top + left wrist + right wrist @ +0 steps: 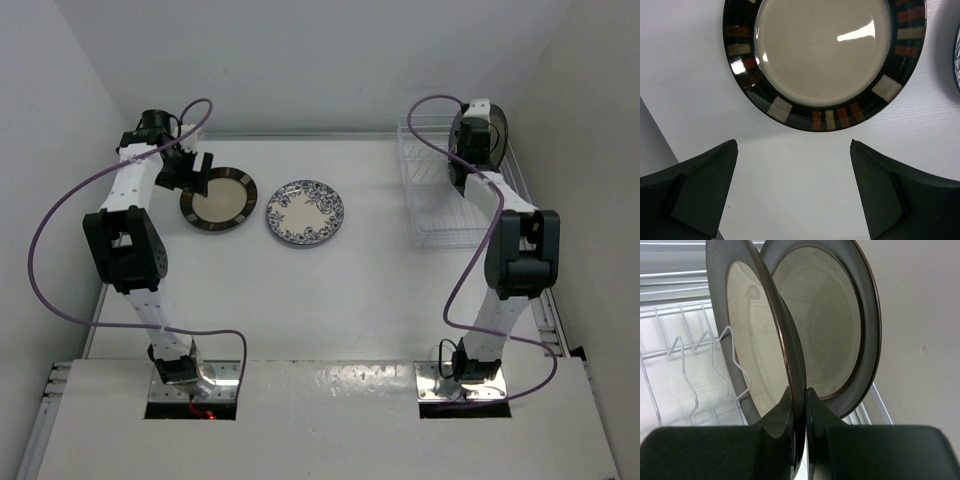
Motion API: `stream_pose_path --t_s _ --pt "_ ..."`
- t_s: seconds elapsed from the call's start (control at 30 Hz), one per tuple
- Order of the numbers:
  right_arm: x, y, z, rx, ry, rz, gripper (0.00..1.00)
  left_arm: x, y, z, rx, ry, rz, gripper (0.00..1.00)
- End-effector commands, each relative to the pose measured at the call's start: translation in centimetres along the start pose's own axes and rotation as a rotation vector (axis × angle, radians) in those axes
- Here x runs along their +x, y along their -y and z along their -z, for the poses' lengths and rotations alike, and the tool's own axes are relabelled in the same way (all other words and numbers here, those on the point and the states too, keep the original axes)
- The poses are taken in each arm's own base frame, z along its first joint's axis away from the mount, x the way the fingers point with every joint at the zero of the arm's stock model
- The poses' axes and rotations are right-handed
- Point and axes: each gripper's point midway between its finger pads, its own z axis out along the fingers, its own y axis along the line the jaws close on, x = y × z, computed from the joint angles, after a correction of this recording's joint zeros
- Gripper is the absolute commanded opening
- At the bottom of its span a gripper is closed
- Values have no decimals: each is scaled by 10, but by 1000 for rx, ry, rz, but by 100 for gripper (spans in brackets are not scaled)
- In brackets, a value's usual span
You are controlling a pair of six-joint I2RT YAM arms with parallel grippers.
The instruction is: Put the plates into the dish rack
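Observation:
The left gripper should next grab the dark-rimmed plate by its dark outer rim (187,209) (747,80), so that the opposite rim stays free for the right gripper.
A dark-rimmed plate with a cream centre (218,199) lies flat at the back left; it also shows in the left wrist view (825,55). My left gripper (196,174) hangs open and empty just beside its rim (793,145). A white plate with a blue floral pattern (305,212) lies to its right. My right gripper (805,395) is shut on the rim of an upright dark-rimmed plate (752,340) over the white wire dish rack (435,195). A second dark-rimmed plate (822,320) stands upright right behind it.
White walls close in on the left, back and right. The rack's wire tines (687,375) stand left of the held plate. The right wall (920,340) is close beside the rack. The blue plate's edge (957,55) shows at the right of the left wrist view.

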Motion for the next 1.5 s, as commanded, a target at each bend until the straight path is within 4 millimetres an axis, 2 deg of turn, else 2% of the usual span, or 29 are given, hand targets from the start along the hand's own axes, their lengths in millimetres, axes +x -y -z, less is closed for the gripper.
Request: stream_pose_path --t_s 0.0,0.03,0.07,0.1,0.13,0.2,0.27,0.3,0.37,0.43,0.47,0.5,0.53,0.6,0.67,0.73,0.77,0.8,0.83,0.87,0.9,0.97,1.03,1.2,1.27,1.3,1.33,1.47 --pt "-27 6 4 49 48 -87 0 -14 -2 14 -2 59 -10 100" --pt "-26 5 4 49 43 -98 4 -14 -2 14 -2 59 -10 100" --pt "-27 4 5 45 40 -100 13 -14 -2 14 -2 59 -10 100" --pt "-28 4 6 36 40 -99 42 -10 -1 11 2 47 -18 100" --pt "-33 7 9 36 50 -103 56 -5 -4 9 1 36 -9 100" --pt "-40 9 13 27 61 -108 75 7 -6 3 17 -3 10 100" --pt "-48 13 18 25 72 -102 85 19 -18 -10 16 -39 41 100" --pt "-58 17 21 27 91 -111 92 26 -21 -14 18 -62 66 100" --pt "-66 21 27 18 89 -95 100 40 -31 -30 46 -97 125 100" --pt "-87 29 39 20 125 -98 100 48 -36 -40 72 -111 191 100" --pt "-86 30 41 19 116 -85 100 49 -37 -46 99 -110 220 100" --pt "-99 24 54 2 144 -77 100 58 -42 -58 120 -132 260 100" --pt "-105 29 62 2 158 -84 100 53 -41 -62 143 -119 261 100" --pt "-106 30 74 -22 164 -90 100 47 -38 -73 206 -83 297 100" --pt "-120 33 95 -40 213 -116 100 47 -31 -91 264 -76 321 100" --pt "-109 32 105 -52 206 -117 100 46 -27 -102 302 -82 357 100" --pt "-118 31 116 -63 240 -131 100 51 -27 -111 308 -100 364 100" --pt "-107 27 118 -72 230 -125 100 51 -30 -117 296 -95 370 100" --pt "-118 32 132 -77 267 -141 100 52 -29 -122 296 -99 384 98" --pt "-113 25 136 -96 265 -130 100 56 -26 -128 316 -111 393 97" --pt "-111 27 139 -90 269 -127 100 58 -28 -132 326 -107 417 96" --pt "-115 30 153 -91 311 -136 100 58 -22 -138 370 -107 436 88" --pt "-120 34 165 -87 353 -146 100 65 -20 -145 377 -127 445 76" --pt "-135 41 182 -92 421 -152 100 72 -18 -165 406 -142 457 48" --pt "-139 41 188 -100 435 -145 100 69 -20 -176 416 -134 457 26" --pt "-141 41 191 -105 444 -143 100 64 -22 -175 413 -121 452 14" --pt "-143 39 193 -112 449 -135 100 68 -21 -178 416 -131 456 0" --pt "-138 25 201 -146 446 -100 100 56 -20 -170 464 -87 464 0"
